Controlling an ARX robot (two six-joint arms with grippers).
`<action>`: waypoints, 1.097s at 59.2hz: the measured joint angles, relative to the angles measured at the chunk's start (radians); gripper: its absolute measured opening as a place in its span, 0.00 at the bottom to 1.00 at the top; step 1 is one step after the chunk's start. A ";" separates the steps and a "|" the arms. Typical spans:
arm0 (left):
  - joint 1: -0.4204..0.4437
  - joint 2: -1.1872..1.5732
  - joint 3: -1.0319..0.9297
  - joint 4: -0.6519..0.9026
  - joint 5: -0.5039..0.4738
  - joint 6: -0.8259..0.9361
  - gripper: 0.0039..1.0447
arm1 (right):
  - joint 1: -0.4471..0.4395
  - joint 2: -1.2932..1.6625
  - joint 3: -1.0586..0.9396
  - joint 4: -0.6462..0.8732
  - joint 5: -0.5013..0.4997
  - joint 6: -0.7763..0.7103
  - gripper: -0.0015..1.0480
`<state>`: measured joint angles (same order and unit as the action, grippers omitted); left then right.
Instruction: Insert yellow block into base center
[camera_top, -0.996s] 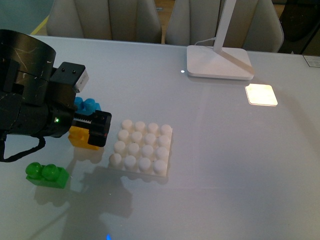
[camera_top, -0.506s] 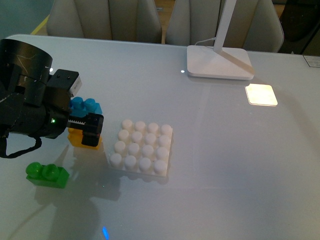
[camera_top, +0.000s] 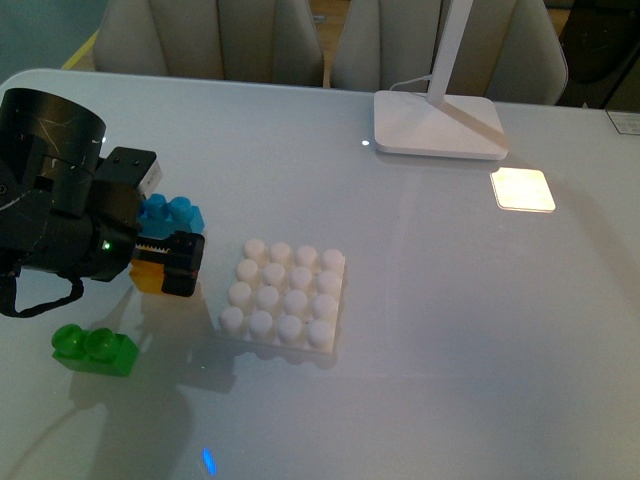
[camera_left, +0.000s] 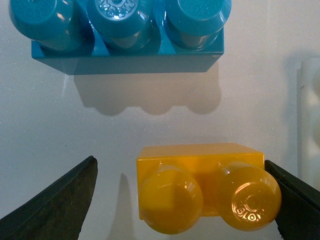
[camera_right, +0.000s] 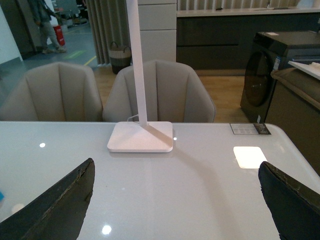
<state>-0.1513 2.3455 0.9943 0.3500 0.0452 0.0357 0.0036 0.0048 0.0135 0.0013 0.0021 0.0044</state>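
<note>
The left gripper grips the yellow block (camera_left: 202, 187) by its short ends next, to insert it into the base center.
The yellow block (camera_left: 202, 187) lies on the table with its two studs facing the left wrist camera. My left gripper (camera_left: 185, 200) is open and straddles it: one finger (camera_left: 295, 200) is right against the block's end, the other finger (camera_left: 55, 205) stands well clear. In the front view the left gripper (camera_top: 168, 264) hides most of the yellow block (camera_top: 146, 274). The white studded base (camera_top: 285, 295) lies just right of it, and its edge (camera_left: 310, 115) shows in the left wrist view. My right gripper (camera_right: 175, 200) is open above bare table, outside the front view.
A blue three-stud brick (camera_top: 170, 212) lies just behind the yellow block, and shows as blue brick (camera_left: 127, 35) in the left wrist view. A green brick (camera_top: 95, 350) sits near the front left. The lamp foot (camera_top: 440, 125) and a bright light patch (camera_top: 522, 189) are at the back right.
My left gripper has shifted left and settled lower around the yellow block, hiding more of it. The block has been nudged slightly left, but the base and other bricks have not moved.
</note>
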 joint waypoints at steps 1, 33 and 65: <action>0.000 0.000 0.001 -0.001 0.000 0.000 0.93 | 0.000 0.000 0.000 0.000 0.000 0.000 0.92; -0.002 0.000 0.008 -0.015 -0.005 -0.002 0.59 | 0.000 0.000 0.000 0.000 0.000 0.000 0.92; -0.074 -0.096 0.007 -0.110 -0.072 -0.091 0.59 | 0.000 0.000 0.000 0.000 0.000 0.000 0.92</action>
<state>-0.2256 2.2498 1.0016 0.2398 -0.0273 -0.0551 0.0036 0.0048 0.0135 0.0013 0.0021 0.0044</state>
